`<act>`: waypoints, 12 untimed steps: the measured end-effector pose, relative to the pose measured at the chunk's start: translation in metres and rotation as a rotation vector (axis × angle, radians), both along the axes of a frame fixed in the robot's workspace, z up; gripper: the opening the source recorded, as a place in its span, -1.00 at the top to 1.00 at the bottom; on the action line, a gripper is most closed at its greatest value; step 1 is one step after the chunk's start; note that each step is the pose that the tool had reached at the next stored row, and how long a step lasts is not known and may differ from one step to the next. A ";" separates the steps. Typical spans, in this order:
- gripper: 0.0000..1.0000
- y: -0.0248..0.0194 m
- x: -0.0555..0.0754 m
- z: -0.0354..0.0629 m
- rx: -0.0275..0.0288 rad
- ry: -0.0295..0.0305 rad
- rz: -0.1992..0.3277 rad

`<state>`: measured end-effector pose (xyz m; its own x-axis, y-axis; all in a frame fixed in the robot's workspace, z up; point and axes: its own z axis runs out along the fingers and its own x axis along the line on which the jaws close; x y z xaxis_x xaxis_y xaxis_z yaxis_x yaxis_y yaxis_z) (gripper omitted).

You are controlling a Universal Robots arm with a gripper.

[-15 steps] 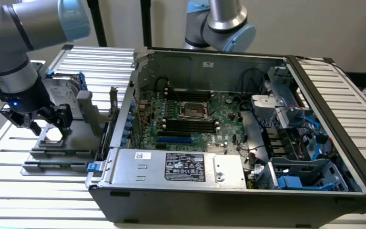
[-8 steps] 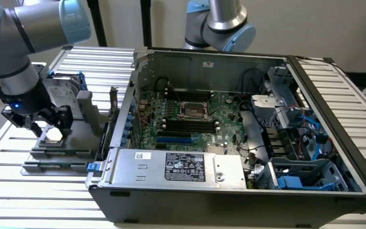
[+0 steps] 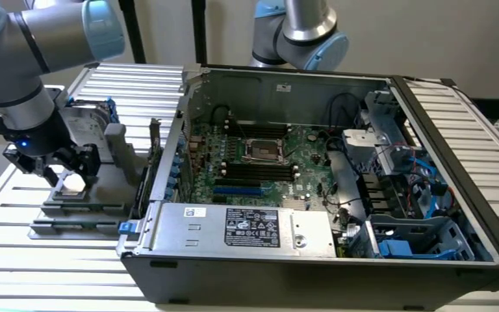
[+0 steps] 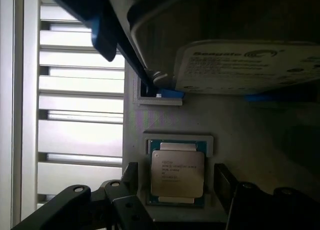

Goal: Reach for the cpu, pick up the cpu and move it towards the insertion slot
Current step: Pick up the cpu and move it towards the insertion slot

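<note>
My fingers are beside both edges of the CPU [image 4: 177, 174] in its grey holder [image 4: 209, 145] and would catch the CPU if I closed now, so my gripper should close on the CPU.
The cpu [image 4: 177, 174] lies flat with its silver top up in a grey holder [image 3: 76, 208], outside the computer case at the exterior view's left; it also shows between the fingers as the cpu [image 3: 70, 184]. My gripper [image 3: 59, 169] hangs just above it and is open. In the wrist view the gripper [image 4: 175, 174] straddles the chip, with one black finger [image 4: 131, 176] on one side and the other finger [image 4: 223, 181] on the opposite side, small gaps between. The insertion slot [image 3: 265, 151], a silver-framed socket, sits mid-motherboard inside the case.
An upright silver hard drive [image 4: 245, 64] with a blue bracket [image 3: 102, 110] stands just behind the chip on the same holder. The open case wall [image 3: 167, 162] rises between holder and motherboard. Black memory slots [image 3: 258, 174] flank the socket. A second arm [image 3: 306, 32] hangs behind the case.
</note>
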<state>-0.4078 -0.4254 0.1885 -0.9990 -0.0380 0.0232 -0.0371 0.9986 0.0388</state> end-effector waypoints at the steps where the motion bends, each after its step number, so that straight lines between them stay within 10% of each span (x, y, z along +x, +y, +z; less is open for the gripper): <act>1: -0.43 0.0000 0.000 -0.0001 -0.0001 0.0005 0.000; 12: -0.43 0.0002 0.002 -0.0025 0.0000 0.0019 0.000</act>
<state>-0.4061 -0.4252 0.1860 -0.9990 -0.0378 0.0251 -0.0368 0.9986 0.0389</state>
